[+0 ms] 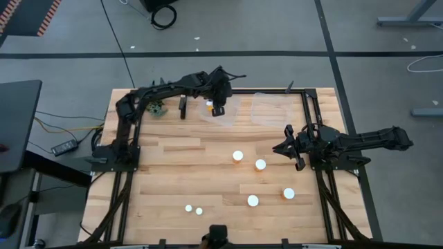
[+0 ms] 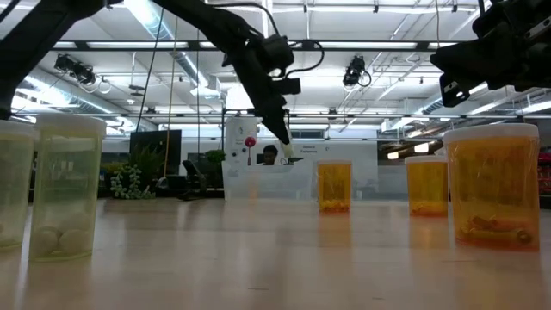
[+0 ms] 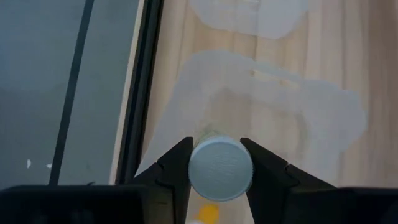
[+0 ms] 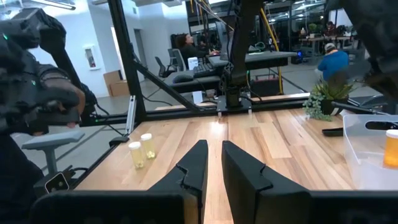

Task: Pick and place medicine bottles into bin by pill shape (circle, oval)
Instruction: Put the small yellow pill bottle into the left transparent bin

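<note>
The white-capped bottle [image 3: 221,168] is hanging high above the clear bin in the left wrist view, so my left gripper should lower the bottle before it lets go.
My left gripper [image 1: 218,108] is shut on a small bottle with a white cap [image 3: 220,169], above a clear bin [image 1: 223,112] at the table's far side; it also shows in the low view [image 2: 287,150]. An amber bottle [image 1: 210,105] lies in that bin. Several white-capped bottles stand upright on the table: two wider ones mid-table [image 1: 238,155] [image 1: 260,164], two near the right [image 1: 288,194] [image 1: 253,200], and two tiny ones near the front [image 1: 188,207] [image 1: 199,211]. My right gripper [image 1: 282,147] hovers right of centre, fingers almost together, empty. My left gripper pinches the bottle's white cap [image 3: 198,177] between its two fingers, one on each side of the round rim. The bottle is lifted clear, above the clear bin. Its body is hidden behind the cap.
A second clear bin [image 1: 270,108] lies to the right of the first. A small green plant [image 1: 158,109] stands at the far left. A black frame [image 1: 308,111] borders the table's far and right sides. People show in the room beyond [image 4: 329,62].
</note>
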### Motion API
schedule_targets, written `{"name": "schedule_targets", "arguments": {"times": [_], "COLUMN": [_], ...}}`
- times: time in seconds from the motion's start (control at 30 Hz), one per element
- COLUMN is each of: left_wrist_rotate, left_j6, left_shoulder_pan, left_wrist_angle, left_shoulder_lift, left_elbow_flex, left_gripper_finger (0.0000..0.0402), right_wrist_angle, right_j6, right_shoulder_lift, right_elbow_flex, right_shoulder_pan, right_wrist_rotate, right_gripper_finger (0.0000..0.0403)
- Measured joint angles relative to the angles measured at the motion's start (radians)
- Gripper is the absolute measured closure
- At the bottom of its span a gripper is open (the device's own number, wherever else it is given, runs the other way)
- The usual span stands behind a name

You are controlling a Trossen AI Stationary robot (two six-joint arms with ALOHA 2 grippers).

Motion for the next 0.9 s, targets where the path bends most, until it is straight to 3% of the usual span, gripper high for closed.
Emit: {"name": "schedule_targets", "arguments": {"times": [0.5,0.9], "left_wrist_rotate": [0.025,0.073], "left_j6": [0.001,-0.054], "left_shoulder_pan": [0.018,0.024], "left_wrist_angle": [0.008,-0.055], "left_shoulder_lift": [0.065,0.064], "left_elbow_flex": [0.0,0.109], "left_gripper_finger": [0.0275,0.0273], "right_wrist_angle": [0.0,0.0], "right_j6": [0.0,0.0], "right_shoulder_lift": [0.0,0.0], "right_elbow_flex": [0.0,0.0], "right_shoulder_pan": [0.0,0.0], "right_wrist_rotate": [0.0,0.0], "right_gripper_finger": [0.0349,0.0349]}}
